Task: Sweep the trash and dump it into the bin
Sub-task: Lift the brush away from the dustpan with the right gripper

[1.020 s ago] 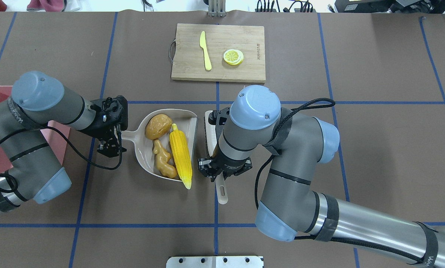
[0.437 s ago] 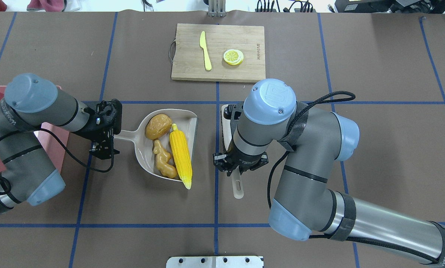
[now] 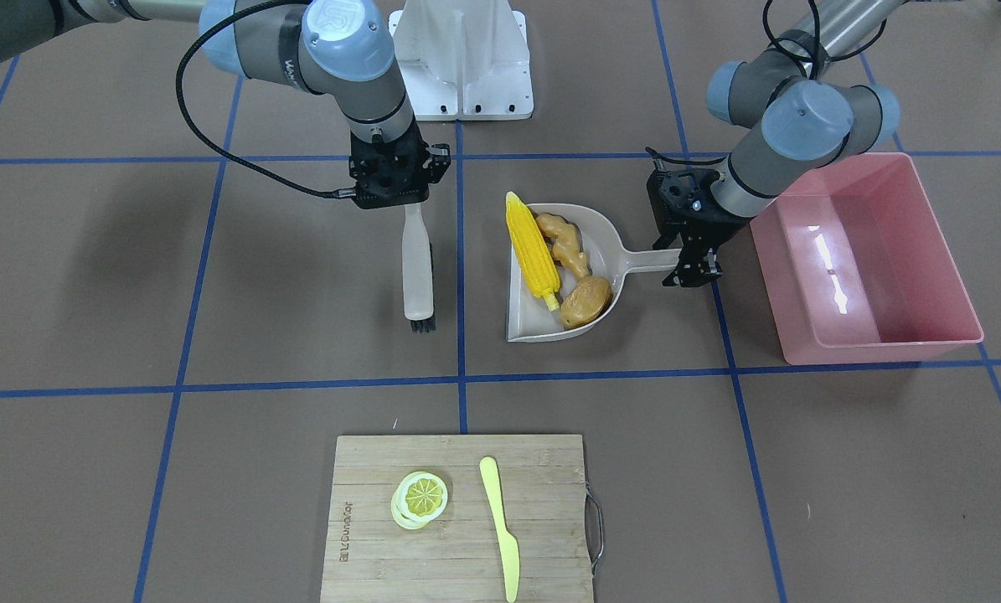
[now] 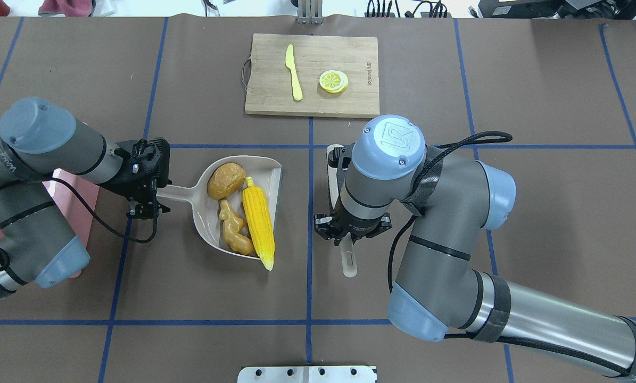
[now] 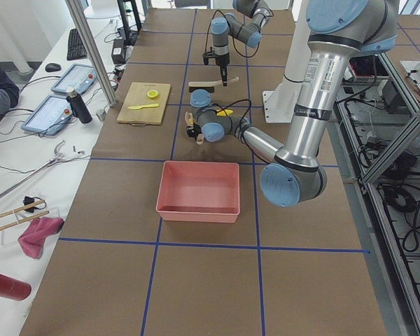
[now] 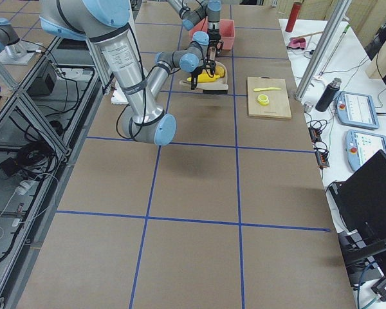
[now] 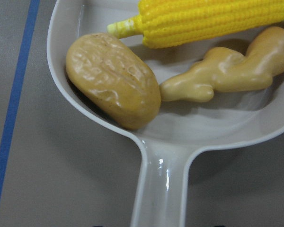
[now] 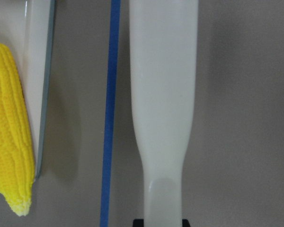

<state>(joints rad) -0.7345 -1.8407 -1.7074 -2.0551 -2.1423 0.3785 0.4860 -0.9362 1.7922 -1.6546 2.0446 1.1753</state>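
Note:
My left gripper takes hold of the dustpan by its handle (image 3: 653,260) next, to keep the dustpan level, as corn, ginger and potato (image 3: 564,263) lie loose in it.
The beige dustpan (image 4: 203,215) lies on the table and holds the trash: a yellow corn cob (image 4: 258,221), a tan ginger root (image 4: 233,229) and a brown potato (image 4: 225,180). My left gripper (image 4: 146,201) is at the end of the dustpan's handle (image 7: 161,189), with its jaws open on either side of it. My right gripper (image 4: 349,231) is shut on a white brush (image 3: 416,268), which is held right of the dustpan and apart from it. The pink bin (image 3: 885,345) stands beside my left arm, partly hidden under it in the overhead view.
A wooden cutting board (image 4: 355,58) at the far side holds a pale yellow knife (image 4: 294,72) and lemon slices (image 4: 333,81). A white mount (image 3: 462,59) stands at the robot's edge of the table.
My right gripper has carried the brush to the right, away from the dustpan's mouth. My left gripper has slid left along the handle toward its end. The dustpan and trash have not moved.

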